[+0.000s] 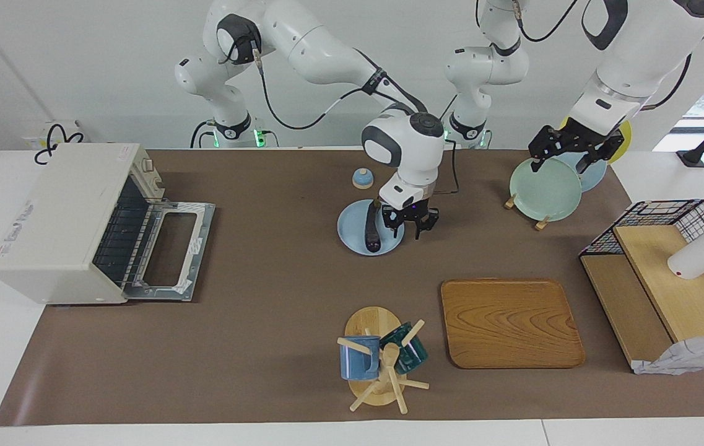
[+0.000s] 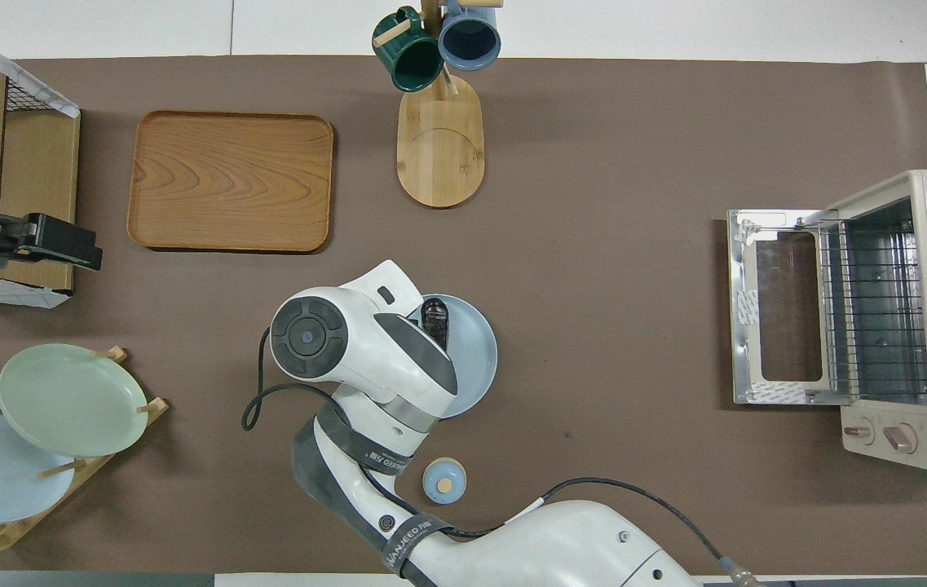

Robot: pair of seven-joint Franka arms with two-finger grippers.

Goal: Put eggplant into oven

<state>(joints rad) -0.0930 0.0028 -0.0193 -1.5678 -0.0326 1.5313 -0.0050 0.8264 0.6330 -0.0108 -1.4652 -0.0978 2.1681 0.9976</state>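
Next, my right gripper grips the blue plate by its rim to carry the eggplant into the oven (image 2: 880,303).
The dark eggplant (image 1: 371,230) lies on a round blue plate (image 1: 352,236) in the middle of the table. In the overhead view only the eggplant's end (image 2: 434,316) shows past the right arm's wrist. My right gripper (image 1: 410,224) hangs low over the plate's rim, beside the eggplant toward the left arm's end, open and holding nothing. The off-white oven (image 1: 60,217) stands at the right arm's end of the table with its glass door (image 1: 166,248) dropped open and the wire rack (image 2: 871,310) showing. My left gripper (image 1: 565,152) waits open near the wire basket.
A plate rack with green and blue plates (image 1: 543,189) stands near the left arm. A small blue lid (image 1: 362,178) lies nearer to the robots than the blue plate. A wooden tray (image 1: 509,322), a mug tree (image 1: 379,362) and a wire basket with wooden shelves (image 1: 667,272) lie farther out.
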